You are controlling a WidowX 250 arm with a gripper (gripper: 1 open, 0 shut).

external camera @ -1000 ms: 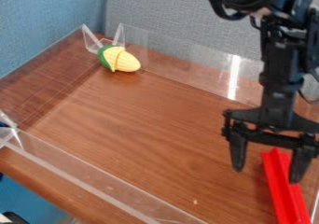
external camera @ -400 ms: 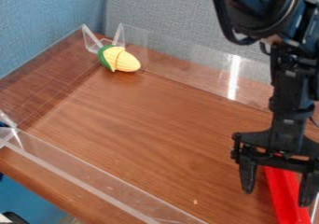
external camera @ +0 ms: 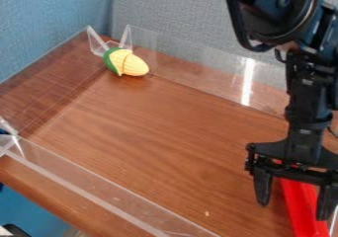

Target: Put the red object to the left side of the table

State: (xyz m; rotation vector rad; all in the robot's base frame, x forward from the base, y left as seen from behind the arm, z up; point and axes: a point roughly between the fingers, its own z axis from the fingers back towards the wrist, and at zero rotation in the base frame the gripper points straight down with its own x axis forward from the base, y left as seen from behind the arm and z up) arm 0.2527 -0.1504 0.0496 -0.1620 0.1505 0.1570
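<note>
Next, my gripper takes hold of the red object by its long sides to put it on the corn toy's side of the table.
The red object point(external camera: 307, 207), a long bright red bar, lies at the table's near right corner and runs out of the frame's bottom edge. My gripper point(external camera: 294, 195) hangs straight down over the bar's upper end, its black fingers point(external camera: 263, 187) spread open on either side of the bar. I cannot tell whether the fingers touch the bar. The table point(external camera: 145, 122) is dark reddish-brown wood grain.
A yellow-and-green corn toy point(external camera: 126, 61) rests at the far left corner. Low clear acrylic walls point(external camera: 93, 197) edge the table along the front, left and back. The black arm point(external camera: 294, 43) rises on the right.
Over the last second the gripper has come down and shifted slightly right over the red bar's end. Since the previous frame it has moved only very slightly.
</note>
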